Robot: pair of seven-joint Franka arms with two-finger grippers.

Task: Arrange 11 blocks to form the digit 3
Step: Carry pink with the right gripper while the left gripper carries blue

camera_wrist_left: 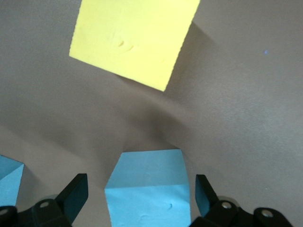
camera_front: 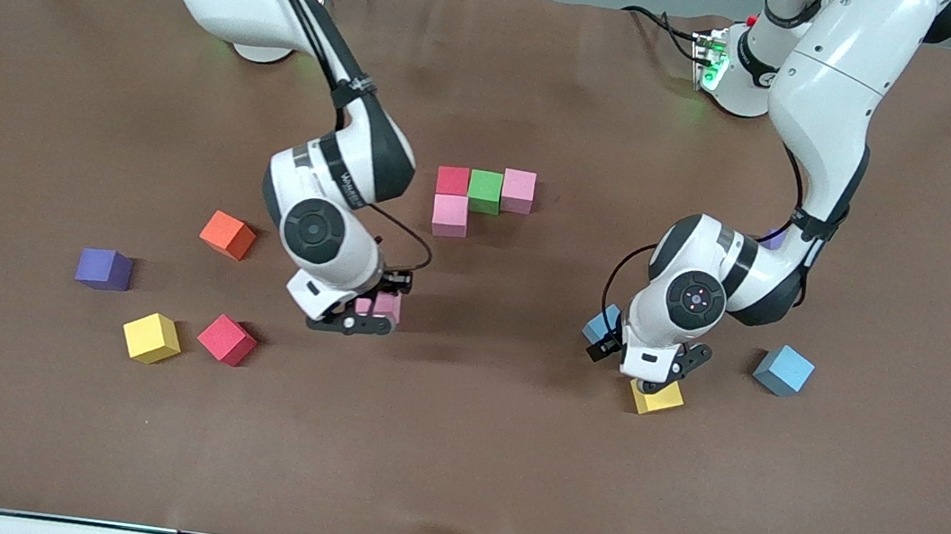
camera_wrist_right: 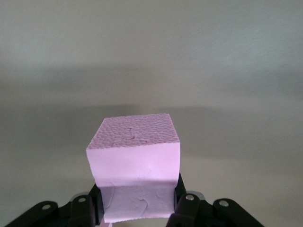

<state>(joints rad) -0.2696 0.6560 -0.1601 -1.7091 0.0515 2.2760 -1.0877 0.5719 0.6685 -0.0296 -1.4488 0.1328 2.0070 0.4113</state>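
My left gripper closes on the light blue cube (camera_front: 598,320) (camera_wrist_left: 147,189) next, since the cube sits between the open fingers and closing now would catch it.
My right gripper (camera_front: 370,316) is shut on a pink cube (camera_front: 387,306), low over the table's middle; the right wrist view shows the gripper (camera_wrist_right: 137,201) clamping that cube (camera_wrist_right: 135,156). My left gripper (camera_wrist_left: 140,189) is open around a light blue cube (camera_wrist_left: 149,189) with gaps on both sides. In the front view this gripper (camera_front: 662,372) partly hides that cube, which peeks out on the left. A yellow cube (camera_front: 656,398) lies just nearer the camera and also shows in the left wrist view (camera_wrist_left: 132,40). Red (camera_front: 452,181), green (camera_front: 485,191) and pink (camera_front: 518,191) cubes touch in a row, with a pink cube (camera_front: 450,215) beside the red.
Light blue cubes (camera_front: 784,370) lie at either side of the left hand (camera_front: 602,323). An orange cube (camera_front: 227,235), a purple cube (camera_front: 103,268), a yellow cube (camera_front: 151,338) and a red cube (camera_front: 227,339) lie toward the right arm's end. Another purple cube (camera_front: 774,238) peeks out by the left arm.
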